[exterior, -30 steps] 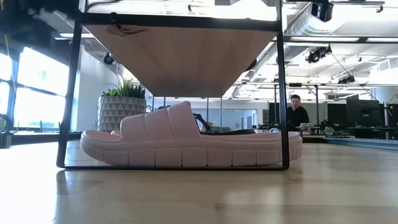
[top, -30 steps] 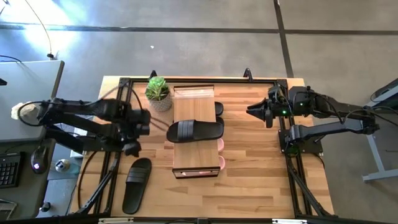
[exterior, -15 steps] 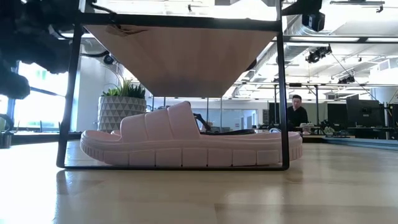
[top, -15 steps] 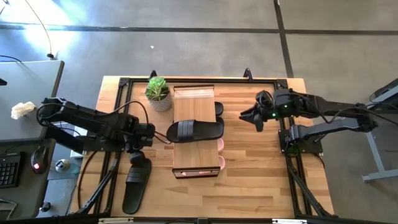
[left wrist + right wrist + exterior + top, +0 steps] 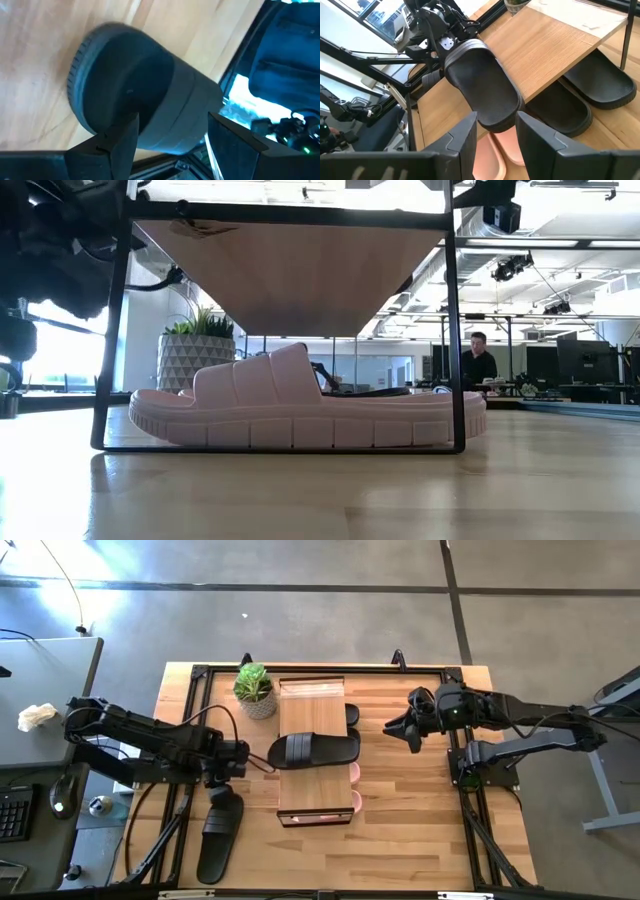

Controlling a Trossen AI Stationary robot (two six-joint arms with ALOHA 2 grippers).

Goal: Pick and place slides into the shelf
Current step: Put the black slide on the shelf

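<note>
It isn't time to close yet: the fingers of my left gripper aren't around the black slide's strap (image 5: 219,824). My left gripper should move about 6 cm across, toward that strap, and about 1 cm up first, then close on that strap.
A black slide (image 5: 219,837) lies flat on the table near its left near corner. My left gripper (image 5: 226,778) hangs low over that slide's far end, open, with a finger (image 5: 125,137) on either side of the slide (image 5: 150,100). The shelf (image 5: 312,690) stands mid-table. Another black slide (image 5: 313,750) lies across its top plank, and pink slides (image 5: 355,802) and black slides (image 5: 602,85) rest on the lower tier. My right gripper (image 5: 398,729) hovers open in the air to the right of the shelf, holding nothing. My left gripper has its two fingers on either side of the black slide near its far end (image 5: 165,127), slanting down from above. Whether they touch the slide I cannot tell. The slide lies flat on the table.
A potted plant (image 5: 254,690) stands by the shelf's far left corner. A black metal frame (image 5: 190,740) runs around the table's edges. In the low view a pink slide (image 5: 300,410) fills the lower tier under the plank (image 5: 300,270). Bare wood (image 5: 410,820) lies right of the shelf.
My left gripper has sunk and gone toward the near edge, coming down over the far end of the black slide on the table, fingers still apart. My right gripper has drifted a little toward the shelf. No slide has moved.
</note>
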